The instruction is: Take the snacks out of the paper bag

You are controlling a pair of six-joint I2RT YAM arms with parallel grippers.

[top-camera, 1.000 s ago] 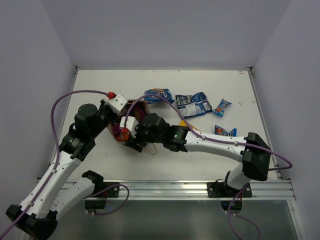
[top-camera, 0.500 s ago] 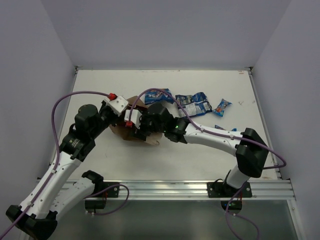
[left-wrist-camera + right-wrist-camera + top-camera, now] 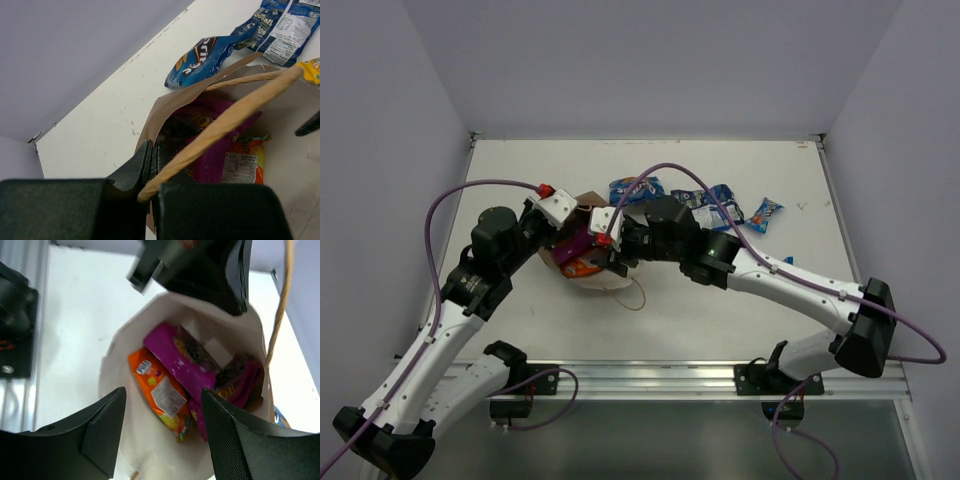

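My right gripper should take this snack out of the paper bag next, so it should grab the orange packet (image 3: 162,392) by its yellow-green end (image 3: 178,424).
The paper bag (image 3: 584,199) lies tipped with its mouth open. My left gripper (image 3: 562,233) is shut on the bag's rim; in the left wrist view its jaws (image 3: 152,150) pinch the brown paper edge beside the twisted handle (image 3: 235,112). My right gripper (image 3: 604,256) is open and empty at the bag mouth, its fingertips (image 3: 162,390) spread over an orange packet (image 3: 162,392) and two magenta pouches (image 3: 187,360). Outside the bag lie a blue chip bag (image 3: 633,188), a blue-white packet (image 3: 720,208) and a small blue wrapper (image 3: 767,212).
A yellow packet corner (image 3: 312,70) shows beside the bag in the left wrist view. The bag's loose handle loop (image 3: 636,296) lies on the table towards the near side. The metal rail (image 3: 650,375) runs along the near edge.
My right gripper has swung from over the bag to the right side of its mouth. The bag has tipped open, and the orange and magenta packets now show inside.
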